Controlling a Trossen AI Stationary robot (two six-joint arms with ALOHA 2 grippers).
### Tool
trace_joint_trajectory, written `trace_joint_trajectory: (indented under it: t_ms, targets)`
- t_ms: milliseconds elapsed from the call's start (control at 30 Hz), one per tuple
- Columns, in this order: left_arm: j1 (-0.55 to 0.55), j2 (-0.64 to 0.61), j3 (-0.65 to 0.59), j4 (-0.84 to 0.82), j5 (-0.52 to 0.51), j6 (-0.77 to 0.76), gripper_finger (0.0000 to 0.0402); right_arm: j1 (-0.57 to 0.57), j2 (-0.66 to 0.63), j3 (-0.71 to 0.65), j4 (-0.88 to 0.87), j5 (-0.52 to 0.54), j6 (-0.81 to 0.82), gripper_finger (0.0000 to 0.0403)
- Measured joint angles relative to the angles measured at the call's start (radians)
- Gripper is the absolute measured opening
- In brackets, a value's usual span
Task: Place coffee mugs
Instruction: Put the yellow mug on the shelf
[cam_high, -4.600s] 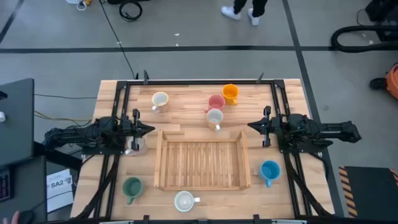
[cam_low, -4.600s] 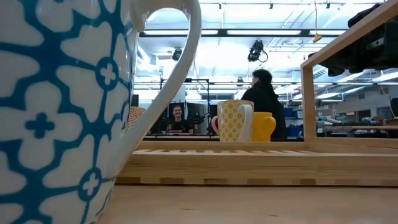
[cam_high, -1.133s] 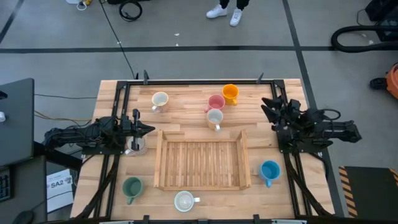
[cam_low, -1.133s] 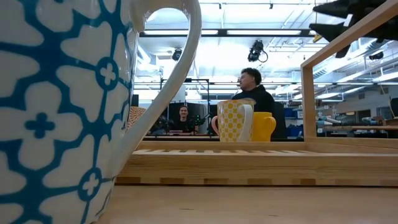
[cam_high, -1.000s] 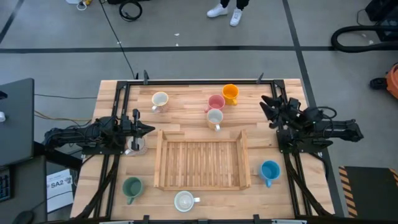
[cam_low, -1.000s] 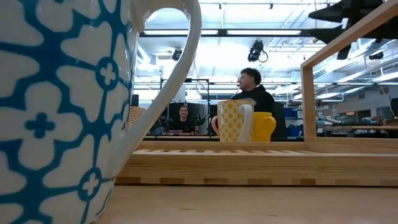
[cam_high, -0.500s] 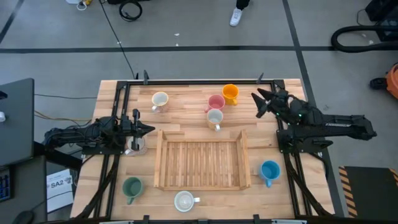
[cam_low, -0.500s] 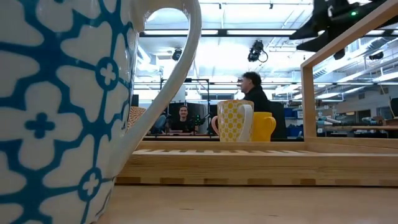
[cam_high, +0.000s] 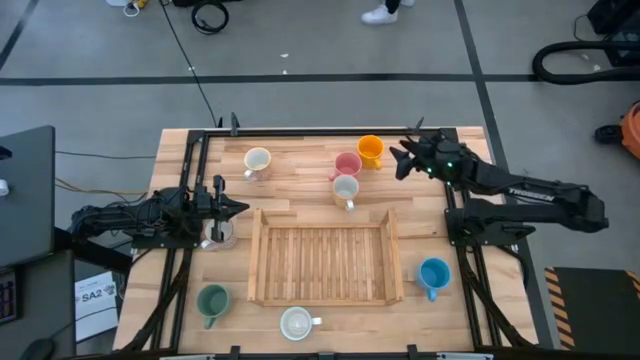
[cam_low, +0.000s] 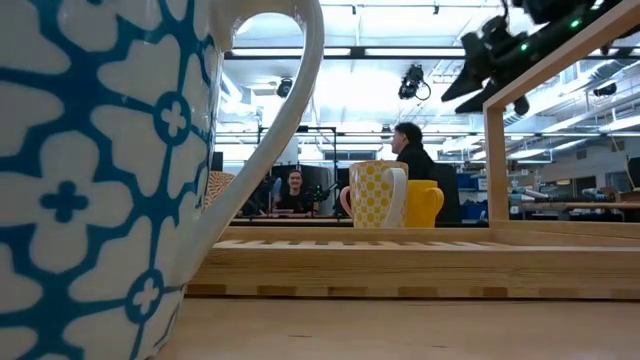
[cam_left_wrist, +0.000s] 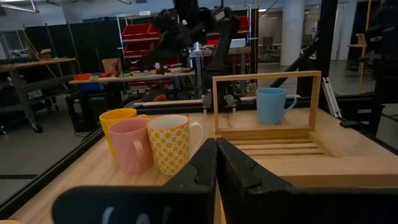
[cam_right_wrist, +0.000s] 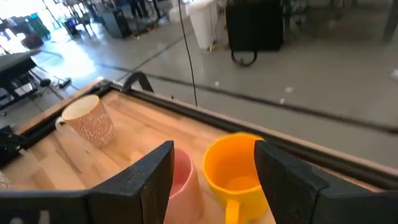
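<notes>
My right gripper is to pick up the orange mug by its handle next. Then it will place the mug in the slatted wooden tray.
Several coffee mugs stand on the wooden table. An orange mug, a pink mug and a yellow-dotted white mug cluster at the far middle. A cream mug is far left, a blue mug near right, a green mug and a white mug near the front. My right gripper hovers open just right of the orange mug, above the table. My left gripper is shut at the table's left, holding nothing.
A slatted wooden tray with raised end rails lies in the table's middle. A pale mug stands under my left arm. Black frame rails run along the table's sides. A blue-patterned mug fills the low view's front.
My right gripper has swung from above the table's right rail toward the far edge and the left, nearing the orange mug. It has opened. No mug has moved.
</notes>
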Motion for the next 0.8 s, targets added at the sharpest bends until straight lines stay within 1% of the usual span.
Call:
trace_joint_trajectory:
  t_ms: [133,200,267,500,633,800]
  targets:
    - [0.0,0.0,0.0,0.0,0.0,0.0,0.0013,-0.067,0.067,0.032,-0.008,-0.115,0.025,0.0227]
    - [0.0,0.0,0.0,0.0,0.0,0.0,0.0013,-0.092,0.105,0.068,-0.036,-0.156,0.025,0.0227]
    - [0.0,0.0,0.0,0.0,0.0,0.0,0.0013,-0.114,0.148,0.122,-0.108,-0.165,0.025,0.0226]
    - [0.0,0.0,0.0,0.0,0.0,0.0,0.0013,-0.176,0.339,0.355,-0.454,-0.18,0.021,0.0226]
    - [0.0,0.0,0.0,0.0,0.0,0.0,0.0013,-0.203,0.461,0.459,-0.565,-0.236,0.021,0.0226]
    - [0.0,0.0,0.0,0.0,0.0,0.0,0.0013,-0.223,0.602,0.557,-0.683,-0.292,0.003,0.0226]
